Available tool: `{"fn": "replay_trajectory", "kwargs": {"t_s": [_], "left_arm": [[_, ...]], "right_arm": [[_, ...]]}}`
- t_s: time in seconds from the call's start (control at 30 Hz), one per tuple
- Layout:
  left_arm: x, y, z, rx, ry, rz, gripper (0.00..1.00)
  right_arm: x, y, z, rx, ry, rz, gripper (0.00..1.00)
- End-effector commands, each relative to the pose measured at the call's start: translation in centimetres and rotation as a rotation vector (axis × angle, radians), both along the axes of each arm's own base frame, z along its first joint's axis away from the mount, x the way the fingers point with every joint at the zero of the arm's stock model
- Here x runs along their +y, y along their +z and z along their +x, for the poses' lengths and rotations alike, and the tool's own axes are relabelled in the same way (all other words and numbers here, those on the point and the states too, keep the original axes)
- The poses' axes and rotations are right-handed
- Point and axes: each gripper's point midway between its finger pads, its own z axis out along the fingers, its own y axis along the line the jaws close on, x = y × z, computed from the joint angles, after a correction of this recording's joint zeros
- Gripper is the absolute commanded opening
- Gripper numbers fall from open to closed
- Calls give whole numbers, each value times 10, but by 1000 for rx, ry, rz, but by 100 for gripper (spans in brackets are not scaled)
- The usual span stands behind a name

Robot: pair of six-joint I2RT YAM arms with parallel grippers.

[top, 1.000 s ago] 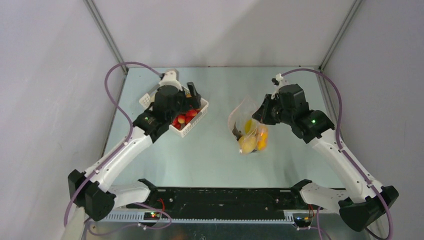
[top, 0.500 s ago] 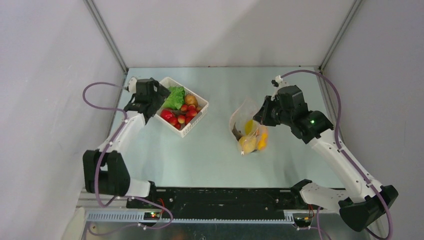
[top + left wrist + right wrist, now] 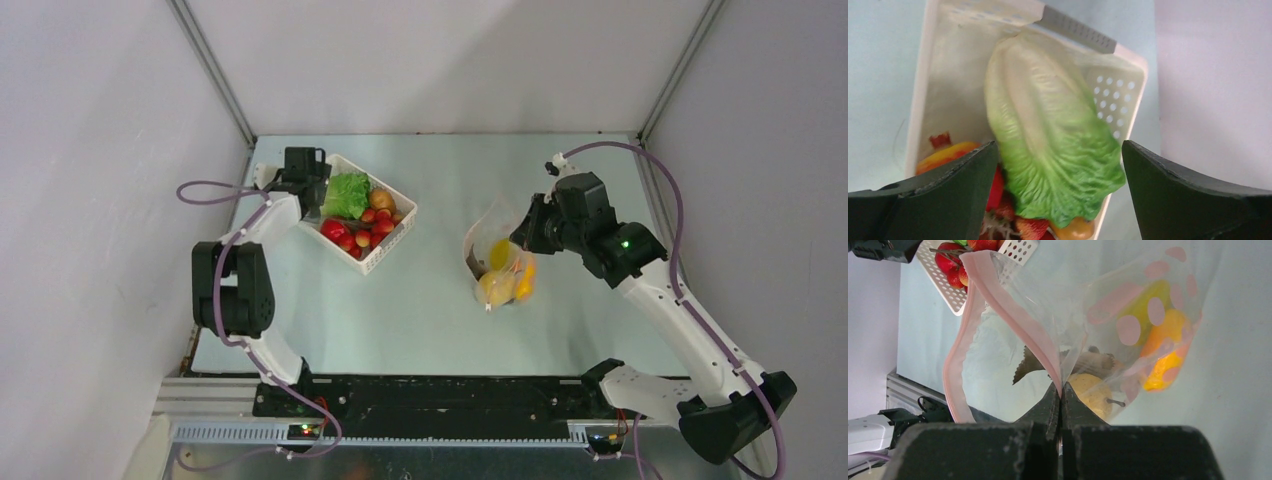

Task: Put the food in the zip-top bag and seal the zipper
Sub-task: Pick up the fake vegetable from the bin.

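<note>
My left gripper picks up the lettuce leaf by its green middle (image 3: 345, 195) next, so the pale end stays free to enter the zip-top bag (image 3: 497, 250).
The clear zip-top bag (image 3: 497, 250) with pink dots stands open mid-table, holding yellow and orange food (image 3: 505, 282). My right gripper (image 3: 527, 228) is shut on the bag's rim at the pink zipper strip (image 3: 1018, 320), with a yellow pear (image 3: 1093, 392) and orange fruit (image 3: 1163, 365) inside. My left gripper (image 3: 1058, 200) is open just above a green lettuce leaf (image 3: 1048, 140) in the white basket (image 3: 400, 225). Several small red fruits (image 3: 365, 235), a brown piece (image 3: 381, 199) and the lettuce (image 3: 346, 193) lie in the basket.
The basket sits at the back left near the left wall. Grey walls enclose the table on three sides. The arms' base rail (image 3: 450, 395) runs along the near edge.
My left arm has swung off the basket to its left side, uncovering the food, and now hovers at the lettuce end. The right gripper and bag have stayed nearly still.
</note>
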Motion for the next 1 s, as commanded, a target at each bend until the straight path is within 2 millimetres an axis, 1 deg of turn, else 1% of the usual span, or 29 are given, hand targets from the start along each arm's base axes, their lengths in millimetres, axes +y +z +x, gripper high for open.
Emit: {"fn": "replay_trajectory", "kwargs": {"t_s": [0.0,0.03,0.07,0.1,0.13,0.17,0.2,0.23,0.27,0.3,0.4,0.47,0.57,0.6,0.63,0.67,0.7,0.83,0.87,0.9,0.93,0.97], "left_arm": [[21,14,20,-38,129,19,100],[23,7,19,-10,135,28,100],[23,10,23,-16,139,30,100],[25,5,23,4,143,37,100],[25,7,26,1,144,39,100],[25,2,27,15,143,41,100],[25,3,30,12,140,42,100],[24,-4,30,34,135,42,100],[24,-3,32,34,131,41,100],[23,-8,31,52,126,39,100],[21,-13,34,70,110,34,100],[18,-22,34,95,101,27,99],[17,-26,36,131,90,30,98],[17,-32,33,157,88,33,97],[17,-31,35,158,88,33,97],[17,-36,33,177,87,36,96],[18,-35,35,177,86,38,95],[18,-37,35,184,82,43,86],[18,-37,36,184,82,43,80],[18,-37,36,183,81,42,76],[17,-37,36,184,78,39,69],[16,-37,36,183,75,36,65]], "right_arm": [[-10,1,0,-23,-20,-31,0],[-10,1,0,-21,-21,-31,0],[-11,0,0,-20,-23,-32,0],[-12,0,0,-19,-27,-34,0],[-13,-1,1,-20,-30,-38,0],[-14,-1,1,-20,-35,-38,0],[-14,-1,2,-19,-37,-38,0],[-14,-1,3,-19,-38,-37,0],[-14,-1,3,-19,-39,-35,0],[-15,0,4,-22,-41,-34,0],[-15,-1,5,-19,-42,-36,0],[-16,-2,5,-17,-45,-38,0],[-17,-3,6,-16,-50,-42,0],[-18,-3,6,-18,-52,-42,0],[-18,-3,7,-21,-54,-42,0],[-19,-3,7,-23,-57,-41,0],[-19,-2,7,-24,-58,-40,0],[-19,-2,7,-25,-60,-34,0],[-19,-2,7,-26,-60,-33,0],[-19,-2,7,-27,-60,-32,0],[-19,-3,7,-26,-63,-31,0],[-19,-2,6,-28,-63,-29,0]]}}
